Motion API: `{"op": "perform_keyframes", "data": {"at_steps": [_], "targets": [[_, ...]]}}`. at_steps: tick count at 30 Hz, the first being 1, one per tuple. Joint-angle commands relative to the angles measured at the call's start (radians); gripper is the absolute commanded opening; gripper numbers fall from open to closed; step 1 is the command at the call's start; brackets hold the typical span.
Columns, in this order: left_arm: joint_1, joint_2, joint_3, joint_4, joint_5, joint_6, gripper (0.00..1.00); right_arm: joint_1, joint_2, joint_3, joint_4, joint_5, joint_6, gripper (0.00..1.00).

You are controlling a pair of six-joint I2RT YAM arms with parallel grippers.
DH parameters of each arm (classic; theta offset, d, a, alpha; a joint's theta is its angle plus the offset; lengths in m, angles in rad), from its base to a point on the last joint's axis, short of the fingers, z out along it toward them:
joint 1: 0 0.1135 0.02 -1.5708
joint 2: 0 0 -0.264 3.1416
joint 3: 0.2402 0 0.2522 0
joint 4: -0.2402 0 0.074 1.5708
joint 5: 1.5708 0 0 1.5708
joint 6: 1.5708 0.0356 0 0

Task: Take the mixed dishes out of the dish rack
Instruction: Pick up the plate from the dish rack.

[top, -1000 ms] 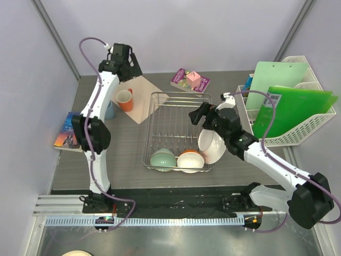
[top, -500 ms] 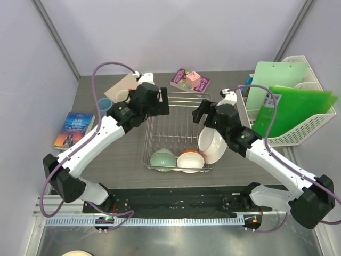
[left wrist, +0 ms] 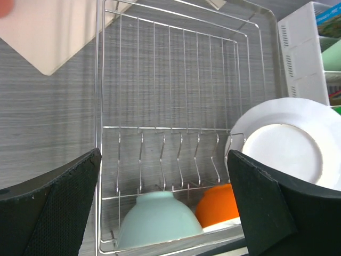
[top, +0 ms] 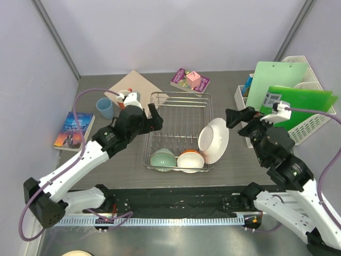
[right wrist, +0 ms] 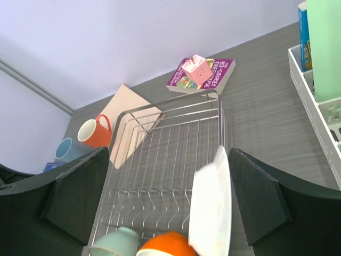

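The large white plate (top: 214,140) should be grabbed next by its rim on the basket side with my right gripper. The plate's opposite rim then stays free for my left gripper.
The silver wire dish rack (top: 178,114) stands mid-table. At its near end a pale green bowl (top: 162,159) and a cream bowl with an orange outside (top: 190,159) stand tipped on their sides, their open sides facing the front. A large white plate (top: 214,140) leans on the rack's right side. My left gripper (top: 154,120) is open and empty over the rack's left edge, with both bowls (left wrist: 157,218) below it. My right gripper (top: 234,117) is open and empty, right of the plate (right wrist: 210,213). The orange-red mug (right wrist: 96,133) and light-blue cup (top: 105,108) stand left of the rack.
A tan board (top: 139,85) lies behind the rack's left corner. A purple book with a pink cube (top: 190,80) lies behind the rack. A white plastic basket (top: 298,133) with green folders stands at the right. Another book (top: 73,129) lies at the far left.
My left arm swung from the back left by the mug to the rack's left edge. My right gripper drew back to the right, away from the plate.
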Motion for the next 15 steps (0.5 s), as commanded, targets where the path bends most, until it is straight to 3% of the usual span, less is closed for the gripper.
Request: {"op": "perform_keyframes", "data": {"at_steps": [1, 8, 15], "targets": [[0.022, -0.069, -0.044, 0.204, 0.122, -0.040, 1.00, 0.001, -0.031, -0.058, -0.172, -0.052, 0.104, 1.00], [0.022, -0.019, -0.039, 0.163, 0.173, -0.055, 1.00, 0.002, -0.106, -0.235, -0.116, -0.140, 0.224, 0.81], [0.020, -0.022, -0.108, 0.212, 0.220, -0.088, 1.00, 0.002, -0.094, -0.311, -0.040, -0.133, 0.237, 0.86]]}}
